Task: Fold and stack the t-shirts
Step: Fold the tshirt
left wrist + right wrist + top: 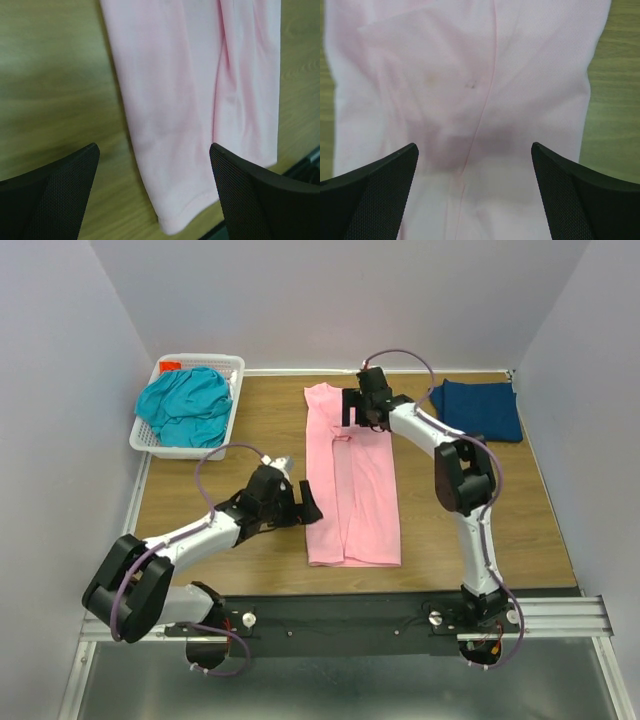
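Note:
The light pink t-shirt (352, 495) will be grabbed next by its bottom hem corner (315, 558) with my left gripper, to fold the hem end over the strip.
The light pink t-shirt (352, 495) lies as a long folded strip down the middle of the table. My left gripper (306, 502) is open at its left edge near the bottom hem; the left wrist view shows the pink t-shirt's corner (185, 150) between the spread fingers. My right gripper (352, 410) is open above the shirt's far end; the right wrist view shows pink cloth (470, 100) below it. The dark navy-blue t-shirt (480, 408) lies folded at the back right. The teal t-shirt (186, 405) is bunched in the white basket.
The white lattice basket (234, 400) stands at the back left corner. Grey walls close the table on three sides. A black rail (350, 615) runs along the near edge by the arm bases.

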Available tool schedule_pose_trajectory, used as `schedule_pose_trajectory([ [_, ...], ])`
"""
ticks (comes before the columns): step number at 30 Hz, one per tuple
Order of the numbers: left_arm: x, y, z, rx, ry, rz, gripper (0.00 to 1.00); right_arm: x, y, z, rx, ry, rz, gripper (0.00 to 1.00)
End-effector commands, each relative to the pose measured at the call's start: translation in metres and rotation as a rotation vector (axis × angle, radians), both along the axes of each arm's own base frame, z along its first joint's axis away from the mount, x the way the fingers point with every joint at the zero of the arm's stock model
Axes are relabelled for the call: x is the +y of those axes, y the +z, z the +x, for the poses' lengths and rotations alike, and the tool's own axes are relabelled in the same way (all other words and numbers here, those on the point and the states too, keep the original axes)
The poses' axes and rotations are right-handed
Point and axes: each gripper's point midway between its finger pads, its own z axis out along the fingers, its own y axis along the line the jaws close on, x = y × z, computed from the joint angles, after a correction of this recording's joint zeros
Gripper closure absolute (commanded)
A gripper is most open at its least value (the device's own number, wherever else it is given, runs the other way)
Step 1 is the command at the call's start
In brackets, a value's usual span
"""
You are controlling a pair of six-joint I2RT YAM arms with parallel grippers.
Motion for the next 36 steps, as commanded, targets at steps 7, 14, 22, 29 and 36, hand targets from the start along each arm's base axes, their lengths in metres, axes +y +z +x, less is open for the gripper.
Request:
schedule_pose_trajectory([
  [7,-0.006,-0.034,-0.096,0.195,-0.082,-0.008,0.02,-0.013,0.097,-0.089,-0.005,-0.021,0.209,0.00],
  [14,-0.001,-0.034,-0.117,0.181,-0.100,-0.067,0.11,-0.045,0.092,-0.161,0.039,-0.118,0.283,0.00],
  [22,-0.006,-0.043,-0.127,0.194,-0.145,-0.075,0.48,-0.080,0.065,-0.226,0.083,-0.243,0.318,0.00],
  [29,-0.013,-0.045,-0.125,0.200,-0.160,-0.082,0.71,-0.082,0.030,-0.272,0.197,-0.167,0.322,0.00],
  [36,-0.017,-0.050,-0.119,0.207,-0.172,-0.048,0.83,-0.076,0.003,-0.319,0.333,-0.079,0.371,0.00],
])
